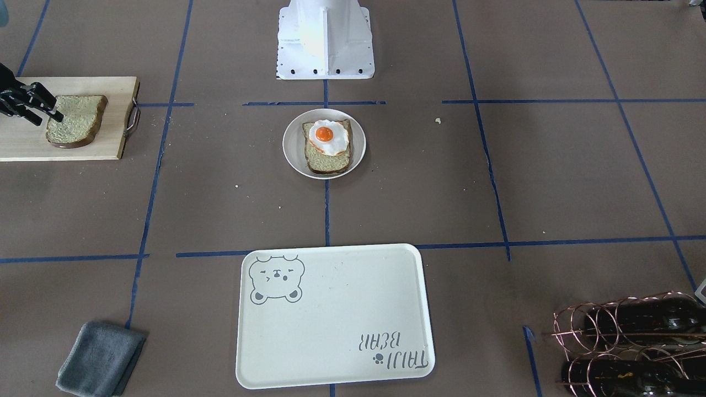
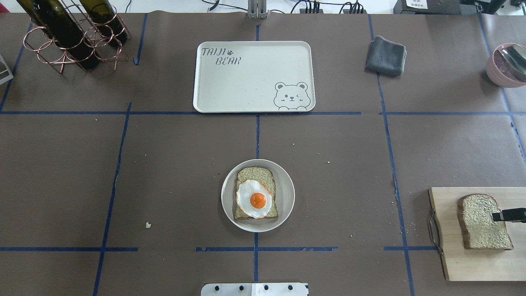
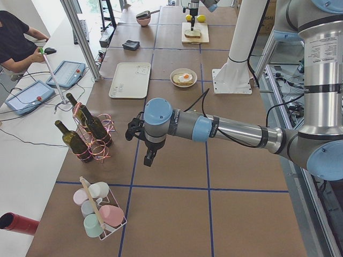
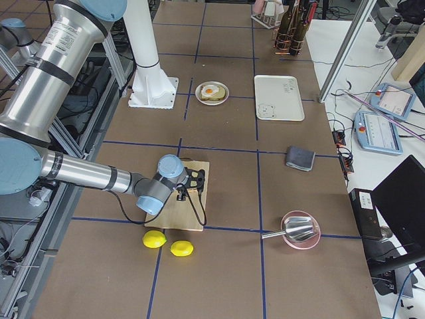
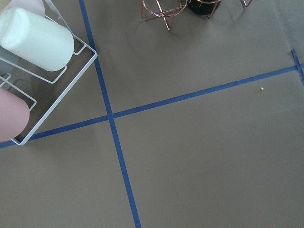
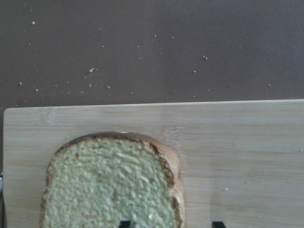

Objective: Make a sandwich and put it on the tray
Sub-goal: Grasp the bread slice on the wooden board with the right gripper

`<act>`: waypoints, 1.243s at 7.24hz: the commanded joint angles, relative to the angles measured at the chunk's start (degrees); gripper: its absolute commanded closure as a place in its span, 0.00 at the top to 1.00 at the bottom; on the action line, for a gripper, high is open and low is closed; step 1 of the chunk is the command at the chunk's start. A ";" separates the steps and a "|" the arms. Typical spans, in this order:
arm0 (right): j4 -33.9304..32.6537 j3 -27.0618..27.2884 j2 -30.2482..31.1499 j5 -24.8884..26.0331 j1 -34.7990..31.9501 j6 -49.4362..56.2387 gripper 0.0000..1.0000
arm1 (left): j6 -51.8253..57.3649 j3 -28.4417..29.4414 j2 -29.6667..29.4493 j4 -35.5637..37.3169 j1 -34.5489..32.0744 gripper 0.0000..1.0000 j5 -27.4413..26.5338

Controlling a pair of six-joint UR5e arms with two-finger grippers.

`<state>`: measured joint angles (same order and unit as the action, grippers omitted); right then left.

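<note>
I should next pinch the bread slice by its crust edge with my right gripper, since the slice lies flat and is too wide across its side.
One bread slice lies on the wooden cutting board; it also shows in the overhead view and the right wrist view. My right gripper hovers open just over that slice's edge, its fingertips showing at the bottom of the wrist view. The second slice lies on the round plate with the fried egg on top. The tray holds nothing. My left gripper hangs open over bare table by the wine rack.
A copper rack with wine bottles stands at the far left. A grey cloth and a pink bowl lie at the far right. Two lemons lie beside the cutting board. A wire rack of cups is near the left wrist.
</note>
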<state>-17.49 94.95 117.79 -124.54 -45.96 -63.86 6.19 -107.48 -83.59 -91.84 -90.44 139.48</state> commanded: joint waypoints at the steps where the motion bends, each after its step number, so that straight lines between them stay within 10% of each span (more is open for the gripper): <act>1: 0.00 -0.02 -0.46 0.00 1.65 -0.38 0.63 | -0.04 0.16 0.00 0.00 0.00 1.00 0.00; 4: 0.00 -0.02 -0.19 -0.09 1.66 -0.30 0.02 | -0.04 0.16 0.00 0.00 0.00 1.00 0.08; 9: 0.53 0.59 -0.28 -0.09 1.49 -0.21 0.00 | -0.21 0.08 0.00 0.00 0.00 1.00 0.09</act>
<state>-17.23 95.30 117.55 -124.63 -44.43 -64.14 6.03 -107.39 -83.58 -91.85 -90.44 139.57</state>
